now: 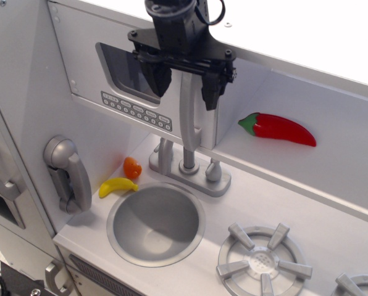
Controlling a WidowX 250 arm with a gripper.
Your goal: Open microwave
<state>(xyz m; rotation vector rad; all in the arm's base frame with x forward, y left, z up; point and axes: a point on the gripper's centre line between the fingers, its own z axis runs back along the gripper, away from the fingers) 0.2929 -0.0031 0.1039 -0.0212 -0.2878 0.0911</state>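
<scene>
The gripper should next grab the microwave by its long vertical silver handle [189, 117], so that it can swing the microwave door [131, 75] open.
The microwave [85, 68] is a grey-white box at the upper left, its door closed, with a dark rounded window [123, 68], a row of small buttons [136, 110] and a long vertical silver handle [189, 117]. My black gripper [183, 87] hangs in front of the door's right side. It is open, with one finger [157, 78] left of the handle's top and the other finger [209, 90] right of it. The handle's upper end is hidden behind the gripper body.
A red chilli pepper [278, 129] lies on the shelf to the right of the microwave. Below are a silver faucet [188, 165], a round sink [155, 222], a yellow banana [115, 185], an orange fruit [132, 167], a grey wall phone [68, 174] and a stove burner [262, 262].
</scene>
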